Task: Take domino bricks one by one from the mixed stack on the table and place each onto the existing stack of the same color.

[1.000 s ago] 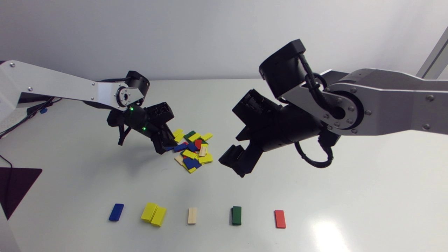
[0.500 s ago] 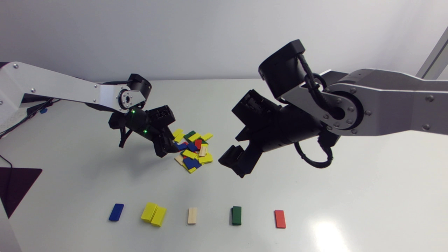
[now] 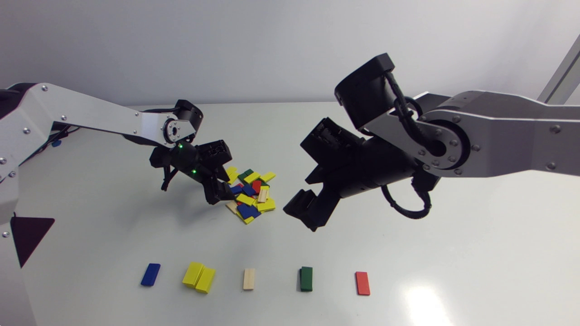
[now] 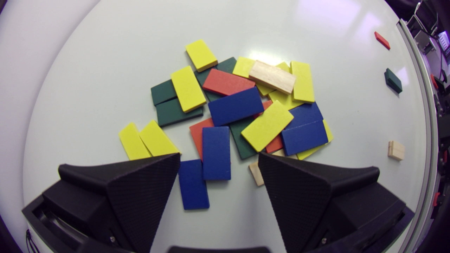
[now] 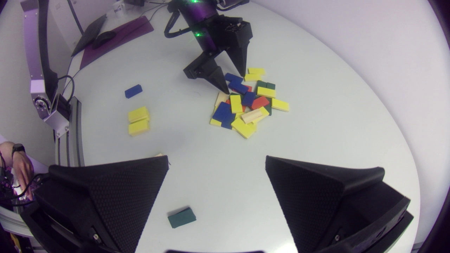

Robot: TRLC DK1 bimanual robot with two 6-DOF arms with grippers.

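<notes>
My left gripper grabs the brick's long sides next, to set the blue brick lying over the red one onto the blue stack [image 3: 150,274].
The mixed pile [image 3: 249,194] of blue, yellow, green, red and pale wood domino bricks lies at mid-table. My left gripper [image 3: 220,186] stands open at the pile's left edge, low over it. In the left wrist view its fingers [image 4: 140,182] straddle two flat blue bricks [image 4: 216,153] without touching them. My right gripper [image 3: 304,213] hangs open and empty above the table, just right of the pile. Along the front lie the sorted stacks: blue [image 3: 150,274], yellow [image 3: 199,276], pale wood [image 3: 248,279], green [image 3: 306,278] and red [image 3: 362,283].
A dark purple mat [image 3: 27,235] lies at the table's left edge, with cables near the left arm's base. The yellow stack has two bricks side by side. Bare tabletop separates the pile from the front row.
My left arm has moved right, closer over the pile's edge, and its fingers have spread apart. The right arm has not moved.
</notes>
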